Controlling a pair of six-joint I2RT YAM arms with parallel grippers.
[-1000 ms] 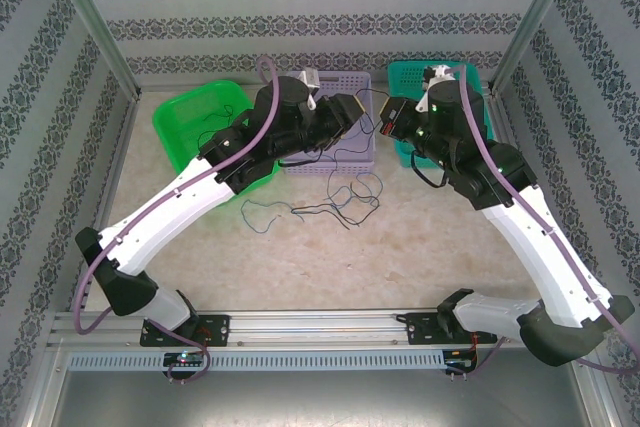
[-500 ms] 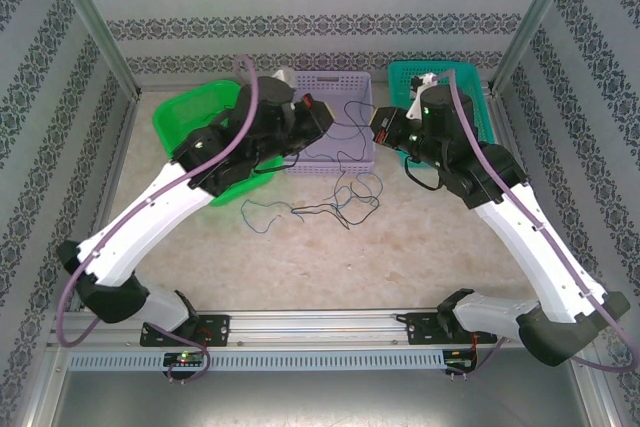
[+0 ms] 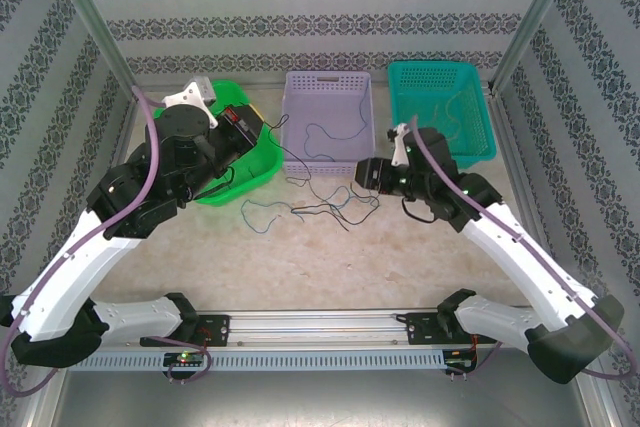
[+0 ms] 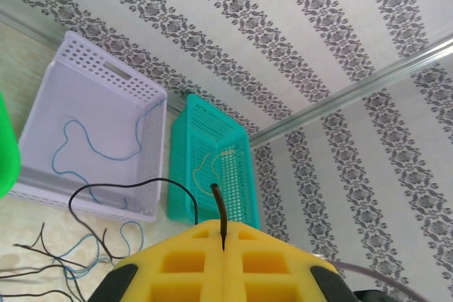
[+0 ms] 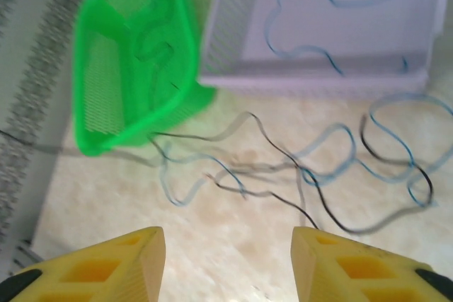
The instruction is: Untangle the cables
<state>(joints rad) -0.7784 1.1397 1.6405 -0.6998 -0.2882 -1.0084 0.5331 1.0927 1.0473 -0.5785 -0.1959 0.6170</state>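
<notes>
I next need my right gripper to grab the left gripper's dark cable by its tail, past its crossings, to pull it from the tangle.
The cables (image 3: 335, 202) lie in a loose tangle of thin dark and blue wires on the table in front of the baskets. My left gripper (image 3: 255, 129) hovers over the green basket (image 3: 234, 93). It is shut on the end of a dark cable (image 4: 221, 213), which loops away toward the tangle. My right gripper (image 3: 362, 173) hangs open just above the right side of the tangle, and the wires (image 5: 318, 175) lie beyond its yellow fingers (image 5: 134, 259). Nothing sits between those fingers.
A purple basket (image 3: 330, 82) holds a blue cable (image 3: 320, 137). The teal basket (image 3: 440, 72) at the back right holds a tan cable (image 4: 205, 164). Inside the green basket lies a dark cable (image 5: 152, 40). Patterned walls and metal posts close in the table.
My left arm swung back left from the purple basket to over the green one, shut on the dark cable. My right gripper left the teal basket, came down toward the tangle and opened.
</notes>
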